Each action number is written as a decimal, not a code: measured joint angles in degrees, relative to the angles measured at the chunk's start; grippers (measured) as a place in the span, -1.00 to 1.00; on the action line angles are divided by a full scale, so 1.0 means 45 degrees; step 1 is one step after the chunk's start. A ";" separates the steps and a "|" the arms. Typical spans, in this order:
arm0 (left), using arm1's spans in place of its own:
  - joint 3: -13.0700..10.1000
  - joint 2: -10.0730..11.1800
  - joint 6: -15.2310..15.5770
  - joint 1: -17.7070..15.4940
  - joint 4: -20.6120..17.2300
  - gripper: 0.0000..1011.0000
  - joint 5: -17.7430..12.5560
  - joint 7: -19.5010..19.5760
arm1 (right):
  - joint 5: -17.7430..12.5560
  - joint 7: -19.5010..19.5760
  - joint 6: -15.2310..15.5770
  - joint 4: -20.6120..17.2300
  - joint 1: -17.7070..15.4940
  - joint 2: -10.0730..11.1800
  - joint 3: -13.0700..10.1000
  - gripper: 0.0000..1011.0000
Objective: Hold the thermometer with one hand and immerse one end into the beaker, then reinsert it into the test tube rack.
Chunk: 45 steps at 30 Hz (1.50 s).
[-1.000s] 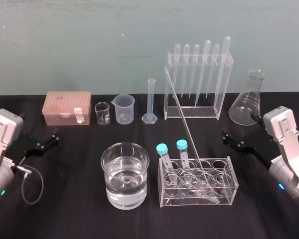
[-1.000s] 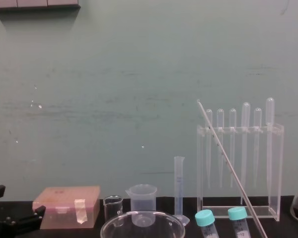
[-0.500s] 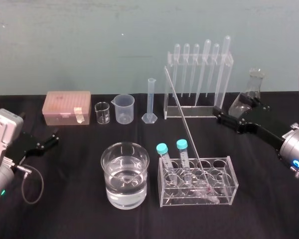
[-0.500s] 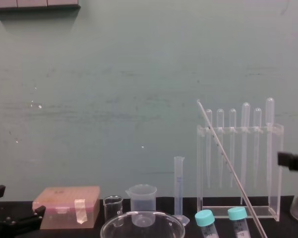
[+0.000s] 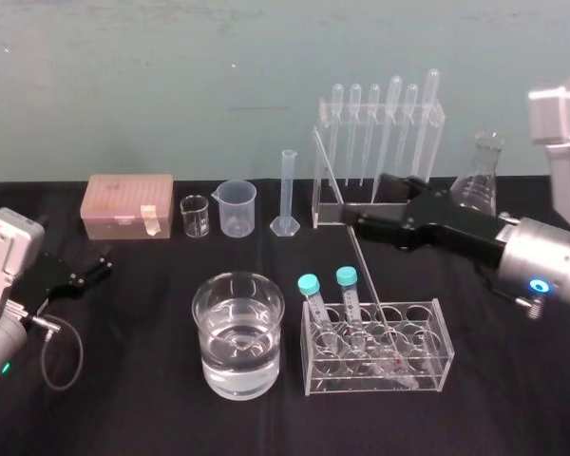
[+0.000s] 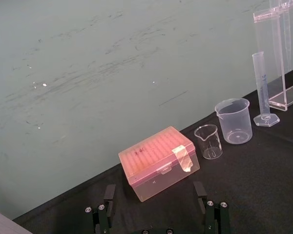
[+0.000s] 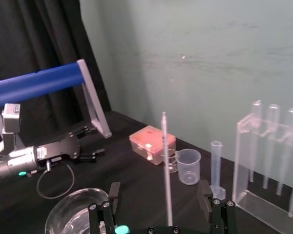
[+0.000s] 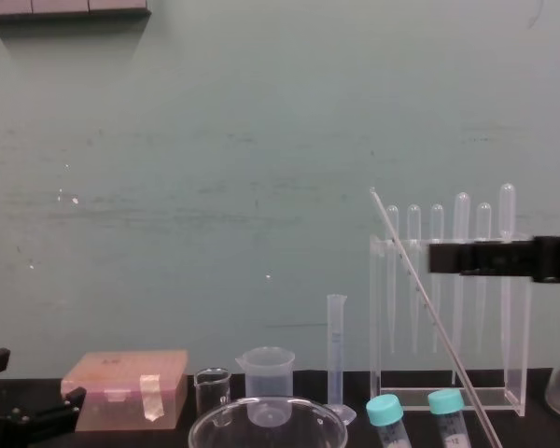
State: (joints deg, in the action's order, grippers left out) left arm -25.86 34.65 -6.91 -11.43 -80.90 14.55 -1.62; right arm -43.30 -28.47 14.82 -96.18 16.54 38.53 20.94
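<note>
Next, the right gripper takes hold of the thermometer by its upper stem (image 8: 406, 255), leaving its lower end free to dip into the beaker.
The thermometer (image 5: 334, 185) is a long thin glass rod that leans up and back. Its red tip sits in the low clear test tube rack (image 5: 427, 366) at the table's front. Left of that rack stands the water-filled glass beaker (image 5: 237, 332), whose rim shows low in the chest view (image 8: 266, 411). My right gripper (image 5: 363, 201) reaches in from the right at the rod's mid height. It is open, and the thermometer (image 7: 165, 170) rises in the gap between its fingers (image 7: 111, 192), touching neither. My left gripper (image 5: 100, 264) rests open at the table's left edge.
Two blue-capped tubes (image 5: 313, 294) stand in the low rack. Along the back are a pink box (image 5: 128, 204), a small glass beaker (image 5: 195, 216), a plastic beaker (image 5: 237, 207), a graduated cylinder (image 5: 287, 190), a tall clear pipette stand (image 5: 423, 190) and a conical flask (image 5: 480, 176).
My right arm has swung up and leftward from the table's right side, past the flask, until its open fingers reach the thermometer. The left arm and the glassware have not moved.
</note>
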 joint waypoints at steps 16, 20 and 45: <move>0.0000 0.0000 0.0000 0.0000 0.0000 0.99 0.0000 0.0000 | 0.1240 0.1222 0.1080 0.1541 0.2275 -0.1400 0.1841 0.98; 0.0000 0.0000 0.0000 -0.0001 0.0000 0.99 0.0000 0.0000 | 0.1405 0.1316 0.1080 0.1589 0.2346 -0.1489 0.1874 0.98; 0.0000 0.0000 0.0000 0.0000 0.0000 0.99 0.0000 0.0000 | 0.1422 0.1325 0.1026 0.1543 0.2292 -0.1469 0.1827 0.27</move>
State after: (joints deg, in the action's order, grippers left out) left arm -25.86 34.65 -6.91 -11.43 -80.90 14.55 -1.62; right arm -36.90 -22.51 19.43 -89.23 26.85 31.92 29.16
